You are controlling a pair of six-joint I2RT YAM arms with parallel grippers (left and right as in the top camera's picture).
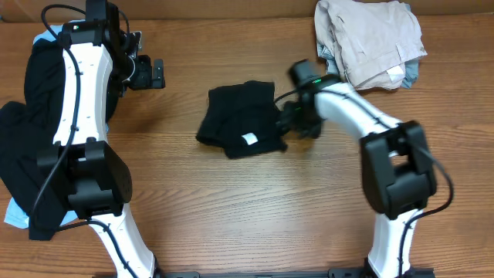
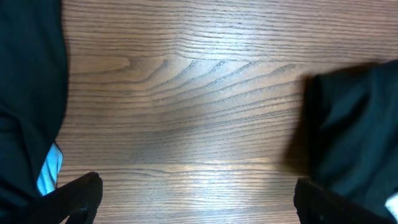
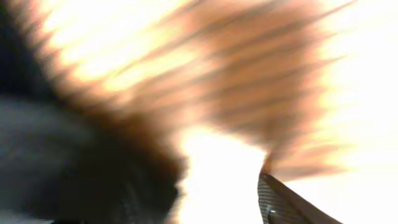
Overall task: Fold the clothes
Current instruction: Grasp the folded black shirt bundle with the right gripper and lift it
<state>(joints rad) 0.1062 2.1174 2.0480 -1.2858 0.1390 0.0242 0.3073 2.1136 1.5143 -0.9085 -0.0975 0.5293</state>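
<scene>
The right gripper grabs the folded black shirt (image 1: pixel 235 116) by its edge nearest the beige and cream stack (image 1: pixel 279 123) next. Then I lay the shirt there folded.
A folded black shirt (image 1: pixel 235 116) with a small white label (image 1: pixel 249 139) lies mid-table. My right gripper (image 1: pixel 296 123) is at its right edge. The right wrist view is badly blurred: one finger (image 3: pixel 283 202) shows at the lower right, dark fabric (image 3: pixel 74 168) fills the lower left, and a wide bright gap separates them, so the jaws look open. My left gripper (image 1: pixel 148 73) is open and empty over bare wood (image 2: pixel 199 199), left of the shirt (image 2: pixel 357 124). A heap of black clothes (image 1: pixel 31 116) lies at the far left.
A stack of beige and cream garments (image 1: pixel 370 35) sits at the back right with light blue under it. Light blue fabric (image 1: pixel 15 212) peeks from under the left heap, and also shows in the left wrist view (image 2: pixel 50 169).
</scene>
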